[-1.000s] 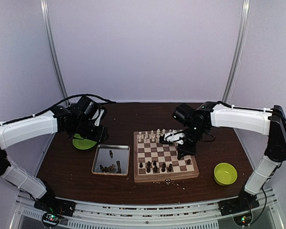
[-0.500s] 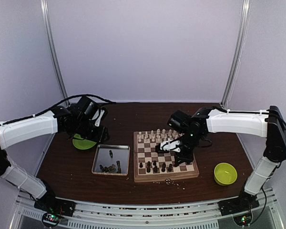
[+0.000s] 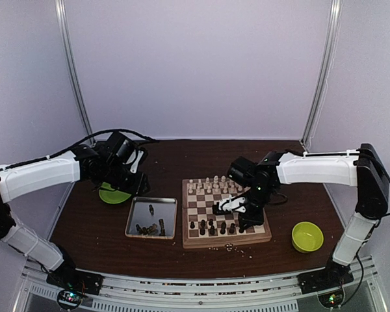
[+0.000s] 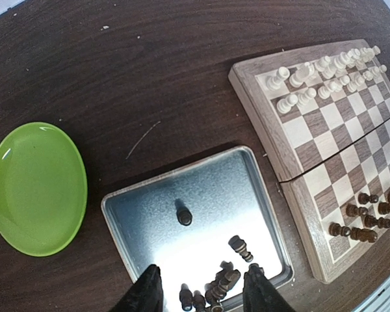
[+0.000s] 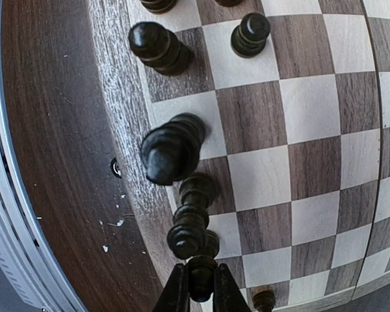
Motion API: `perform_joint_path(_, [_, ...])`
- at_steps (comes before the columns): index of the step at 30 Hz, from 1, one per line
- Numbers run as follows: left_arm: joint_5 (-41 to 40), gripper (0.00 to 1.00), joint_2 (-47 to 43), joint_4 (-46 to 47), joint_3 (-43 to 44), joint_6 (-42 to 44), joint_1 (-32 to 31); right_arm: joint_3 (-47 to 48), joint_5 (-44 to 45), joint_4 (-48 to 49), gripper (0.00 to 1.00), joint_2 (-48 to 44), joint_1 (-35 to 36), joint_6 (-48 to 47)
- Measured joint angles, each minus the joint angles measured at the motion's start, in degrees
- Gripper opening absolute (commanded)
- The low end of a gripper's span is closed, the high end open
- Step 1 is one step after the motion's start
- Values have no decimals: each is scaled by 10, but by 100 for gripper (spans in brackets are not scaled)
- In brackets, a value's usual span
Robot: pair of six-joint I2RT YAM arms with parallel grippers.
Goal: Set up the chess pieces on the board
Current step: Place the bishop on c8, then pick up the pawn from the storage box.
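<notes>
The dark piece is low over the board's border row, close beside the neighbouring dark piece, so my right gripper lets go of the dark piece next.
The board [image 3: 227, 242] lies right of centre, with several dark chess pieces [image 3: 211, 227] on its near rows. My right gripper [image 3: 238, 213] is low over the board's near right part. In the right wrist view it [image 5: 196, 286] is shut on a dark piece [image 5: 201, 281], right behind another dark piece [image 5: 190, 224] standing by the board's border [image 5: 117, 97]. My left gripper [image 4: 203, 294] is open and empty above the silver tray [image 4: 182, 175]. The tray holds several loose dark pieces [image 4: 222, 285] and one upright piece [image 4: 184, 216].
Pale chessmen [image 3: 211, 185] fill the board's far rows. The tray [image 3: 131, 221] sits just left of the board. A green plate [image 3: 110, 195] lies left of the tray, under my left arm. A green bowl [image 3: 307, 236] stands right of the board.
My right gripper has moved left and toward the board's near edge, down among the dark pieces. The left arm has not moved.
</notes>
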Motion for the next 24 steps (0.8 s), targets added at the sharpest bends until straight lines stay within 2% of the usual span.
perform_joint_path(5, [2,43,8,0,0,0,0,0,-3,1,1,3,0,0])
perform_joint_path(13, [9,43,9,1,0,0,0,0,-9,0,29,3,0,0])
perform_joint_path(14, [11,42,9,1,0,0,0,0,-11,0,30,3,0,2])
perform_joint_path(18, [25,29,10,-1,-4,3,0,0,-13,-6,34,-10,1,4])
perform_joint_path(24, [50,29,48,-24,-11,14,0,0,-26,-17,34,-74,-11,3])
